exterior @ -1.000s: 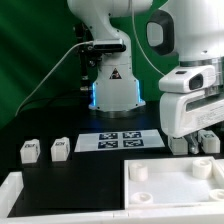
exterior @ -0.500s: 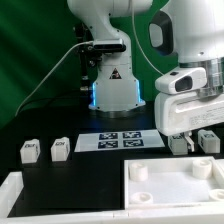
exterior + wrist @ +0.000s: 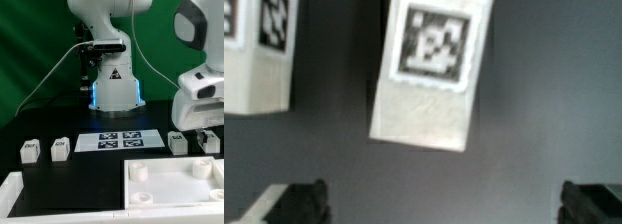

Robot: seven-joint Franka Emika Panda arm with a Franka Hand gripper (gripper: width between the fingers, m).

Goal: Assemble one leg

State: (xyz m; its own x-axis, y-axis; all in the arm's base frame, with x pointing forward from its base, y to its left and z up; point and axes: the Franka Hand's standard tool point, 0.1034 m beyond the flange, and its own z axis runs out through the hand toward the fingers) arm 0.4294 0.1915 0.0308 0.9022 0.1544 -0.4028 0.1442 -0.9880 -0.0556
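My gripper's open fingers are above the tagged white leg (image 3: 429, 75) and don't reach the leg's end yet, so they would miss the leg if I closed now. I need to move my gripper about 5 cm along the leg toward its tag and lower it about 3 cm first, then close on the leg.
Four small white legs with marker tags lie on the black table: two at the exterior view's left (image 3: 30, 151) (image 3: 59, 149) and two at its right (image 3: 179, 143) (image 3: 208, 141). My gripper (image 3: 204, 127) hangs just above the right pair. In the wrist view the gripper (image 3: 445, 205) is open and empty, with its dark fingertips (image 3: 295, 203) wide apart. One leg (image 3: 434, 70) lies below it between the finger lines, and a second leg (image 3: 255, 55) lies beside that one. The gripper touches neither.
The large white tray-like panel with corner pegs (image 3: 176, 190) lies at the front right. The marker board (image 3: 122, 140) lies in the middle before the robot base (image 3: 112, 85). A white frame edge (image 3: 12, 190) runs along the front left.
The gripper has moved toward the exterior view's right, from over the nearer right leg to above the right pair. The legs have not moved.
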